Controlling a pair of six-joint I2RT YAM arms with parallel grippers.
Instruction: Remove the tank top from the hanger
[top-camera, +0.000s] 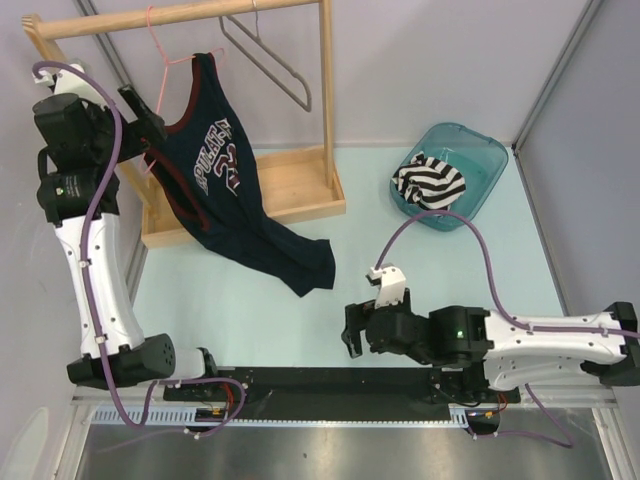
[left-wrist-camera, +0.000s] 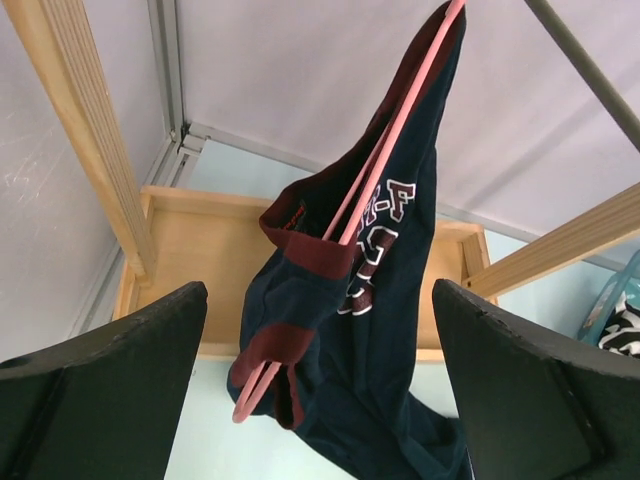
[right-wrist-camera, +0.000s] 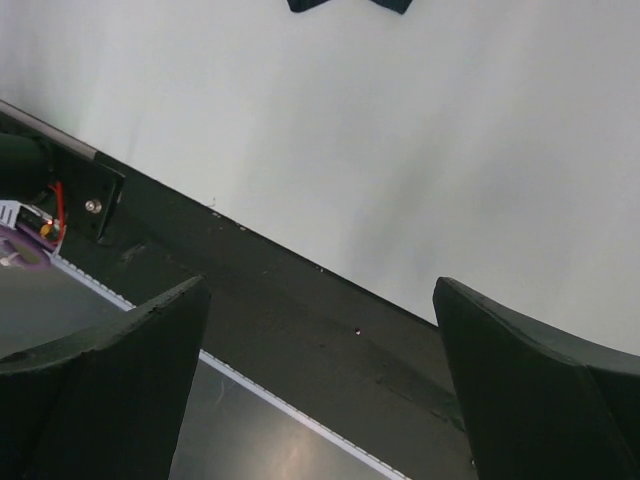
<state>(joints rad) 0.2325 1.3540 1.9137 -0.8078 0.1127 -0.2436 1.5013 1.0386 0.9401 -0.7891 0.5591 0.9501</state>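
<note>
My left fingers stop short of the maroon armhole edge in the left wrist view, so they should move down about 6 cm toward it before closing on the tank top.
A navy tank top (top-camera: 225, 195) with maroon trim and white lettering hangs from a pink hanger (top-camera: 158, 60) on the wooden rail; its hem trails onto the table. In the left wrist view the tank top (left-wrist-camera: 380, 330) hangs off one hanger arm, and the pink hanger (left-wrist-camera: 345, 215) tip pokes out of the maroon armhole. My left gripper (top-camera: 150, 128) is raised beside the garment's left edge, open, with nothing between its fingers (left-wrist-camera: 110, 390). My right gripper (top-camera: 352, 330) is open and empty, low near the table's front edge, well apart from the garment.
The wooden rack (top-camera: 300, 195) has a base board and an upright post, with a grey hanger (top-camera: 270, 60) on its rail. A teal bin (top-camera: 470, 165) at the back right holds a black-and-white striped cloth (top-camera: 430, 183). A black strip (right-wrist-camera: 300, 320) runs along the near edge.
</note>
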